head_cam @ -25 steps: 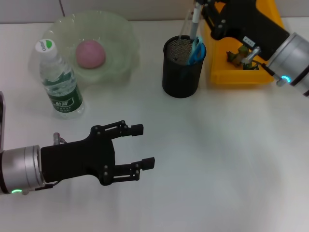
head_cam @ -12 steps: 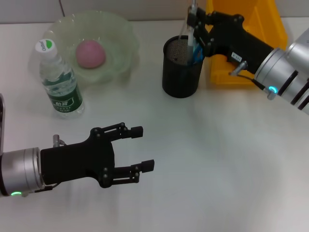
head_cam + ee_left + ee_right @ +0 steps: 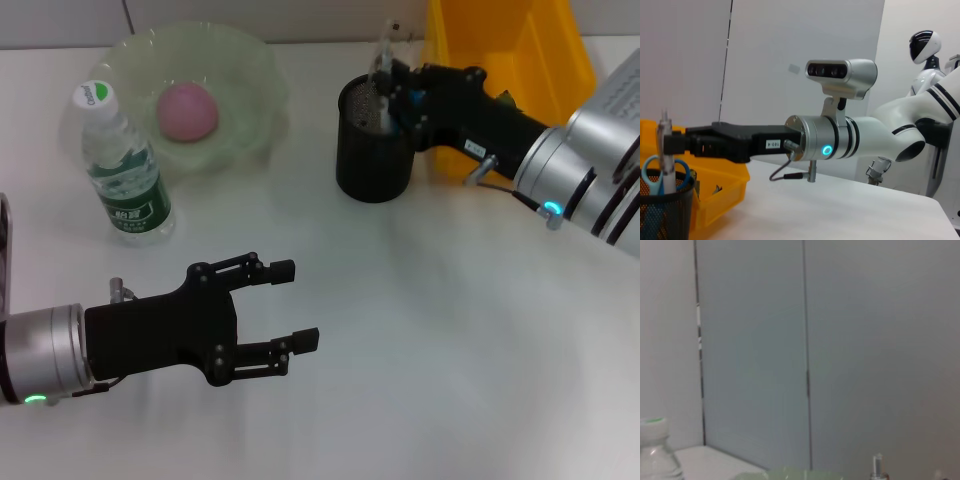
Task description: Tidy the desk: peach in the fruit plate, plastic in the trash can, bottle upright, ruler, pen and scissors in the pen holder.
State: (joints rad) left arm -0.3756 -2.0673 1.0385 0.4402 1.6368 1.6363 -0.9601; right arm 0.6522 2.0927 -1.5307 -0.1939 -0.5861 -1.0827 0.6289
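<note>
My right gripper is ready to release the pen: the pen's lower end (image 3: 384, 118) is inside the black pen holder (image 3: 370, 160), so the pen would rest in it.
My right gripper (image 3: 386, 82) hangs over the black mesh pen holder (image 3: 370, 160), shut on a grey pen (image 3: 382, 52) that stands upright with its lower end inside the holder. The left wrist view shows the pen (image 3: 664, 140) beside blue scissors (image 3: 654, 176) in the pen holder (image 3: 665, 215). A pink peach (image 3: 187, 110) lies in the green fruit plate (image 3: 255, 70). The bottle (image 3: 122, 170) stands upright left of the plate. My left gripper (image 3: 297, 303) is open low over the near table, holding nothing. The ruler and the plastic are hidden.
The yellow bin (image 3: 520, 45) sits right of the pen holder, partly covered by my right arm. A dark object (image 3: 3, 250) shows at the left edge. White tabletop stretches between my two arms.
My right gripper has moved left and down from above the yellow bin to over the pen holder, bringing the pen into it. The left arm has stayed still.
</note>
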